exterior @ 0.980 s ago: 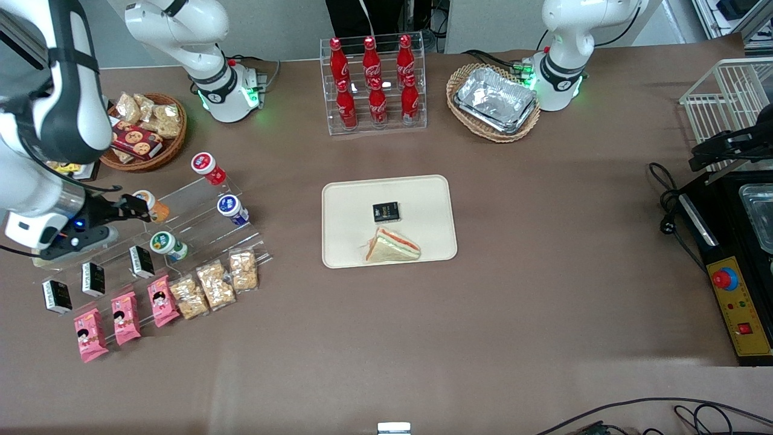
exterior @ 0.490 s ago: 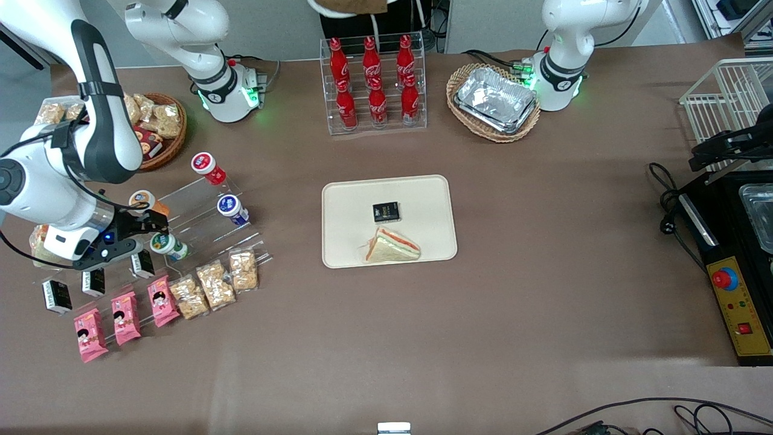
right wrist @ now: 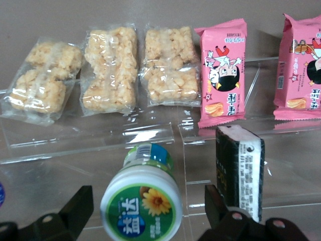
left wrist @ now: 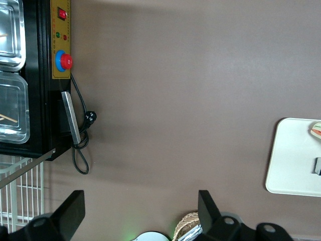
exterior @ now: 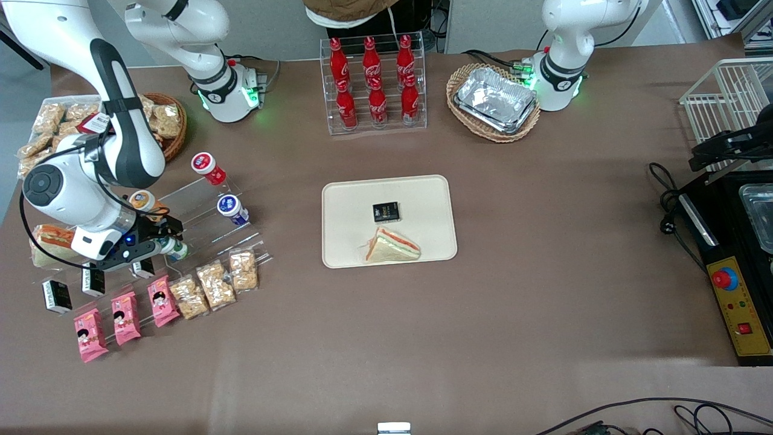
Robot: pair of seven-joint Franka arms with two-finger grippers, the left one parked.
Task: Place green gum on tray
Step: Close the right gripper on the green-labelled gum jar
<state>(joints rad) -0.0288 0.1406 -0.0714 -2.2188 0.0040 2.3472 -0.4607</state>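
Observation:
The green gum will go on the cream tray (exterior: 423,199), so next I will pick it up with my gripper by its round body (exterior: 166,245).
The green gum (exterior: 176,248) lies on the clear stepped stand (exterior: 199,225) toward the working arm's end of the table. In the right wrist view its white, green-ringed lid (right wrist: 142,206) faces the camera. My gripper (exterior: 162,235) is low over the stand and open. The gum sits between the two black fingers (right wrist: 76,210) with a gap on each side (right wrist: 148,197). The cream tray (exterior: 423,199) lies mid-table, holding a black packet (exterior: 386,211) and a sandwich (exterior: 392,246). The tray's edge also shows in the left wrist view (left wrist: 293,155).
On the stand are the orange gum (exterior: 144,200), blue gum (exterior: 231,208), red gum (exterior: 207,167), black boxes (right wrist: 239,168), pink packets (right wrist: 222,70) and cracker bags (right wrist: 110,68). A cola rack (exterior: 373,81) and a basket of foil trays (exterior: 494,101) stand farther from the front camera.
My gripper has come straight down to the green gum, which now sits between its open fingers.

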